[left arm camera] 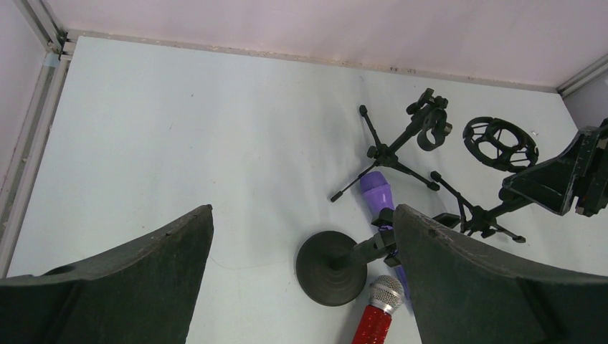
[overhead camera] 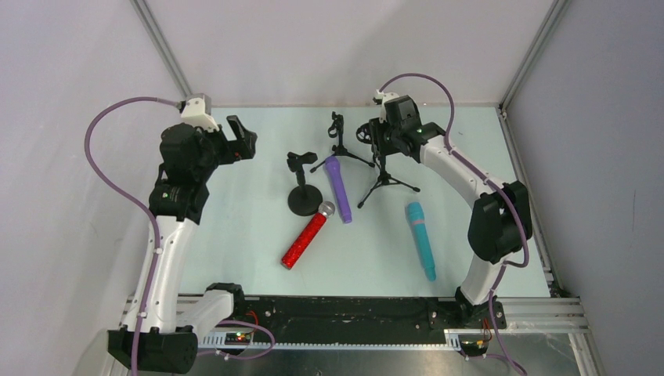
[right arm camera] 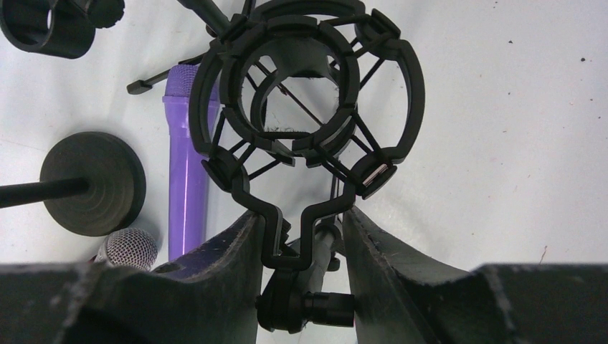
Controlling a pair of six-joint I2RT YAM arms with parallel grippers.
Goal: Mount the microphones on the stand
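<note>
The shock-mount tripod would come up off the table if the robot lifted its right gripper now, since both fingers are holding the bracket just under its ring [overhead camera: 376, 139] [right arm camera: 290, 247].
Three microphones lie flat on the table: the glittery red one [overhead camera: 305, 239] with a silver mesh head, the purple one [overhead camera: 338, 188] and the teal one [overhead camera: 420, 239]. Behind them stand a round-base stand [overhead camera: 304, 200], a tripod stand with a clip [overhead camera: 341, 149] and a tripod stand [overhead camera: 385, 180] with a ring-shaped shock mount [right arm camera: 412, 86]. My right gripper [right arm camera: 301, 222] is shut on that mount's bracket just under the ring. My left gripper [left arm camera: 302, 209] hangs open above the table, left of the round-base stand [left arm camera: 331, 269], holding nothing.
Grey walls with metal corner rails close in the table at the back and both sides. The purple microphone [right arm camera: 185, 179] lies between the round base [right arm camera: 93, 183] and the shock-mount tripod. The red microphone's head [left arm camera: 386, 290] rests next to the round base.
</note>
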